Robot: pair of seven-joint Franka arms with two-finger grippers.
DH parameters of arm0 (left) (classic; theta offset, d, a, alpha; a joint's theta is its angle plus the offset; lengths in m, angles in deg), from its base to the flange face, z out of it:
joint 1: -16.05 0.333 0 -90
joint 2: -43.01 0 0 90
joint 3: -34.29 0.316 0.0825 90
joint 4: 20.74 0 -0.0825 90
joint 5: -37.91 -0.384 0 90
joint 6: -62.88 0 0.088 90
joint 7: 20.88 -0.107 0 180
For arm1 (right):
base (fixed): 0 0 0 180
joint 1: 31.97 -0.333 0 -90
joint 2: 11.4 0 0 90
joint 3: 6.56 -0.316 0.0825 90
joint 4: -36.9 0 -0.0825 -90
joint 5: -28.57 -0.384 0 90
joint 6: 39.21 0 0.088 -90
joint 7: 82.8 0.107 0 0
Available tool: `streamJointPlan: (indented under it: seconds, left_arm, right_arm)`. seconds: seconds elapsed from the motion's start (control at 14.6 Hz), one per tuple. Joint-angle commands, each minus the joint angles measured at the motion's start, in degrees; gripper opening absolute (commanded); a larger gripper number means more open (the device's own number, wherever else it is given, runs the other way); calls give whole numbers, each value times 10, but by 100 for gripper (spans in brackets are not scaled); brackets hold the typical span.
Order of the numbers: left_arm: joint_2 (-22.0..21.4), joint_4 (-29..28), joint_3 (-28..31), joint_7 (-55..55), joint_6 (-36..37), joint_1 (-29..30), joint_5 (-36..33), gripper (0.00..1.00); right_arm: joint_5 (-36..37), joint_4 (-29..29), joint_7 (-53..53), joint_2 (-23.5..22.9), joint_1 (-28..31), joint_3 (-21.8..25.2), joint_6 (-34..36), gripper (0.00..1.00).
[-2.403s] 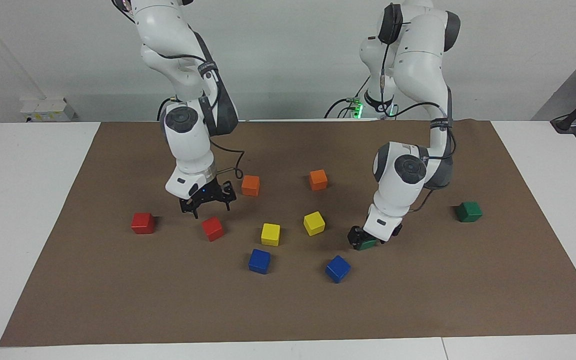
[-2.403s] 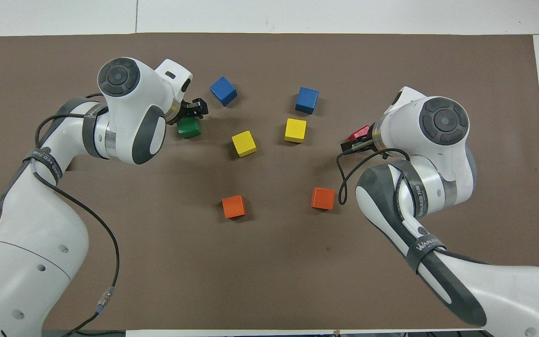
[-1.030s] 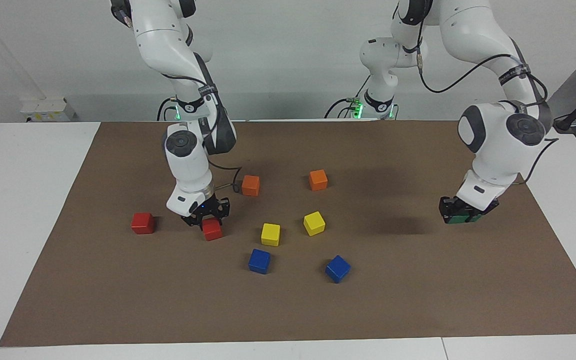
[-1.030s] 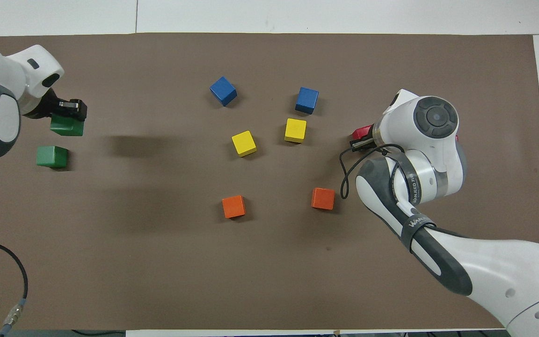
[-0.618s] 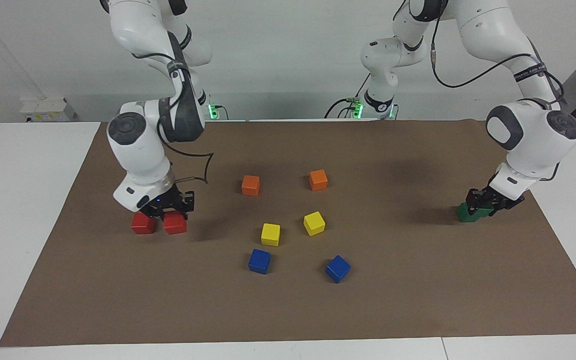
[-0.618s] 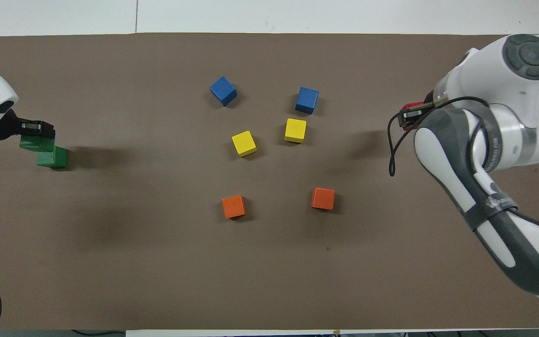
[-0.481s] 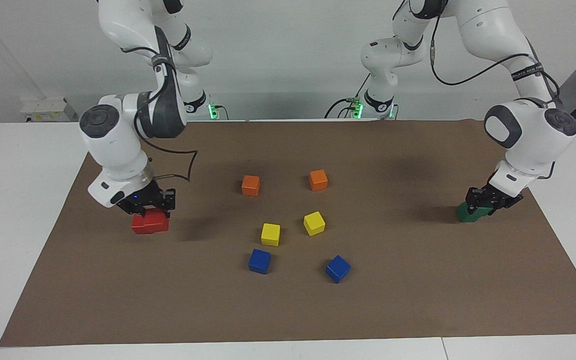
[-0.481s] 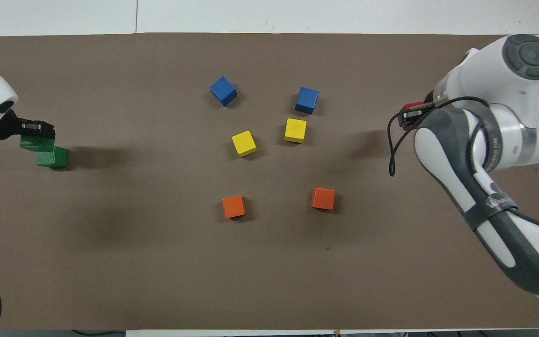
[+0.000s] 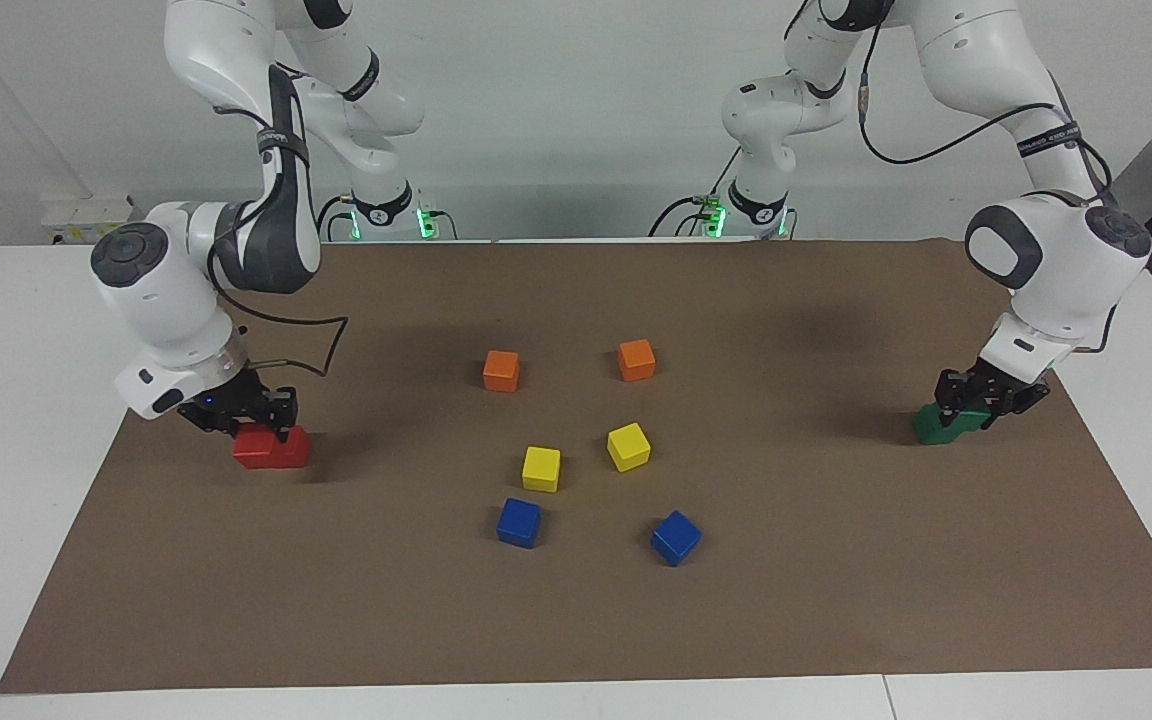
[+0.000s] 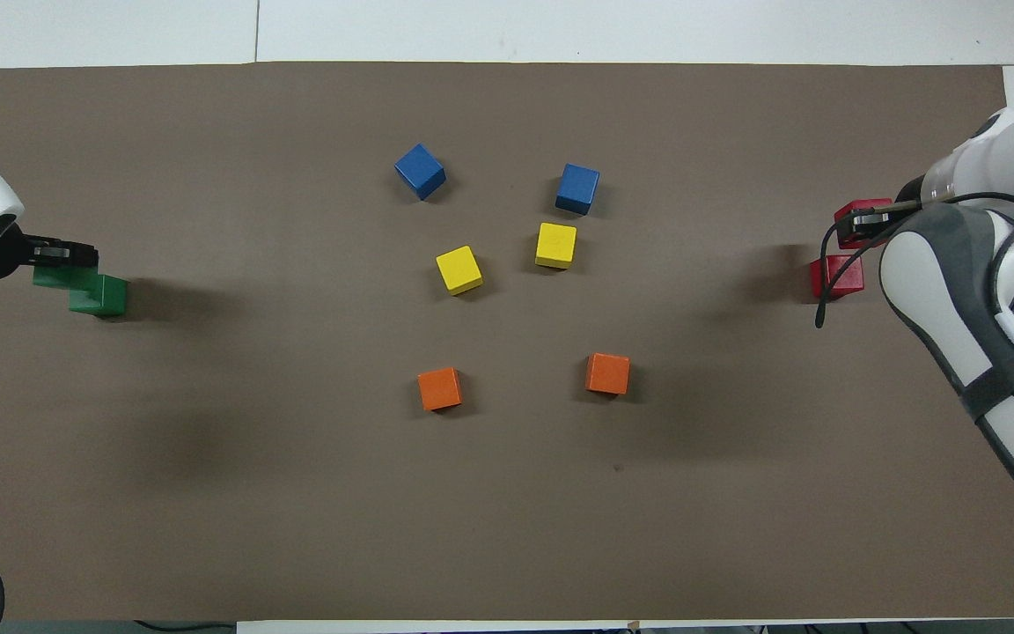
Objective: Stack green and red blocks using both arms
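The held red block would miss if my right gripper opened now, because it is offset from the resting red block in the overhead view. I should move the held block about 5 cm across, over the resting red block, and lower it about 4 cm before letting go.
My right gripper (image 9: 241, 418) is shut on a red block (image 9: 254, 445), held low against the other red block (image 9: 291, 448), which rests on the brown mat at the right arm's end. In the overhead view the held red block (image 10: 855, 214) sits offset from the resting one (image 10: 834, 277). My left gripper (image 9: 981, 398) is shut on a green block (image 9: 971, 418), low and overlapping the resting green block (image 9: 934, 428) at the left arm's end. Overhead, the held green block (image 10: 54, 276) is offset from the resting one (image 10: 100, 297). Neither held block sits squarely on its partner.
Two orange cubes (image 9: 501, 370) (image 9: 636, 359), two yellow cubes (image 9: 541, 468) (image 9: 628, 446) and two blue cubes (image 9: 519, 522) (image 9: 675, 537) lie in the middle of the mat (image 9: 576, 620). White table shows past the mat's edges.
Both arms swung outward from the middle. The right gripper carried its red block to the other red block. The left gripper carried its green block to the other green block.
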Motion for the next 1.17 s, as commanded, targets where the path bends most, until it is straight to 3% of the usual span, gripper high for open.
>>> streamJointPlan:
  seconds: [0.0,0.27,1.1]
  left_arm:
    - [-21,-54,-3,-11,-64,7,14,0]
    - [-19,-57,-3,-11,-68,8,14,0]
    - [-16,-65,-3,4,-39,19,15,0]
  right_arm:
    - [-2,65,-13,37,10,-5,-31,0]
    - [-2,103,-14,50,20,-5,-57,0]
    - [-3,130,-11,61,25,-6,-59,0]
